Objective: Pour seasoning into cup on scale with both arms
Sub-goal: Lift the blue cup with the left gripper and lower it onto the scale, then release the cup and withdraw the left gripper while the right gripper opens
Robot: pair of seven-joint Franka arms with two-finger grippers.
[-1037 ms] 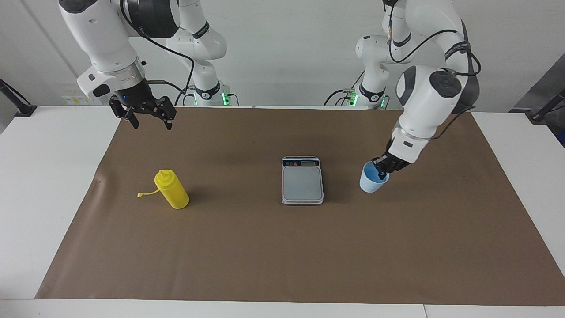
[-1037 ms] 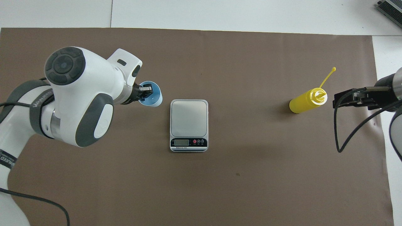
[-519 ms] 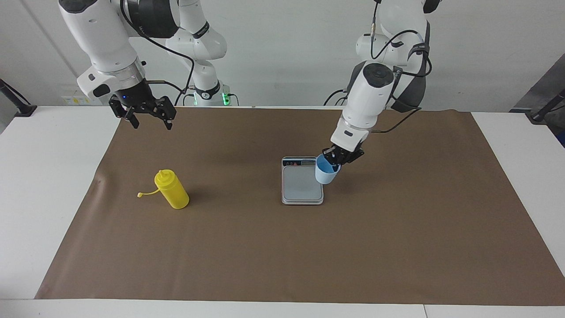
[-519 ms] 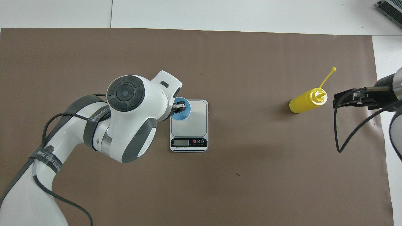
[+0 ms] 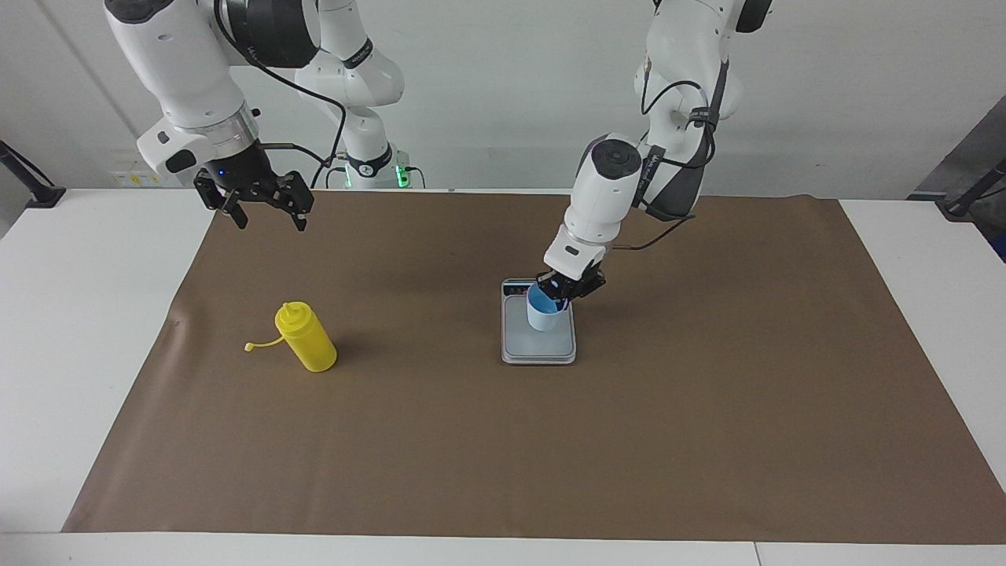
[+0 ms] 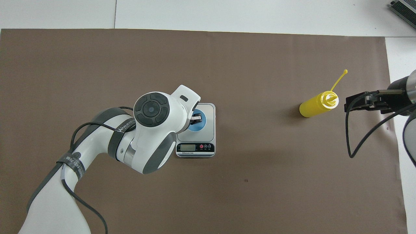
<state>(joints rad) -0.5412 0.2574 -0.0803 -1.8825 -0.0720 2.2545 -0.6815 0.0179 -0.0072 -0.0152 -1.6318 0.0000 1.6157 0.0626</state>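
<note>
The light blue cup (image 6: 199, 122) sits level on the grey plate (image 6: 202, 136), inside the plate's borders, and would stay standing, so my left gripper should open.
My left gripper (image 5: 563, 288) is shut on the rim of the light blue cup (image 5: 541, 315) and holds it upright over the grey plate of the scale (image 5: 539, 347). I cannot tell whether the cup touches the plate. In the overhead view the cup (image 6: 199, 122) is over the plate's middle, with the left gripper (image 6: 194, 117) at its rim and the scale (image 6: 209, 111) partly hidden by the arm. The yellow seasoning bottle (image 5: 306, 339) stands toward the right arm's end, its tethered cap (image 5: 248, 347) sticking out in the air from its neck. My right gripper (image 5: 264, 212) waits open in the air, apart from the bottle (image 6: 317, 106).
A brown mat (image 5: 550, 456) covers most of the white table (image 5: 71, 330). The scale's dark display strip (image 6: 195, 148) faces the robots. A dark object (image 6: 404, 9) lies at the table's corner farthest from the robots, at the right arm's end.
My left arm has carried the cup through the air from beside the scale to over the scale's plate. The right arm and the bottle have not moved.
</note>
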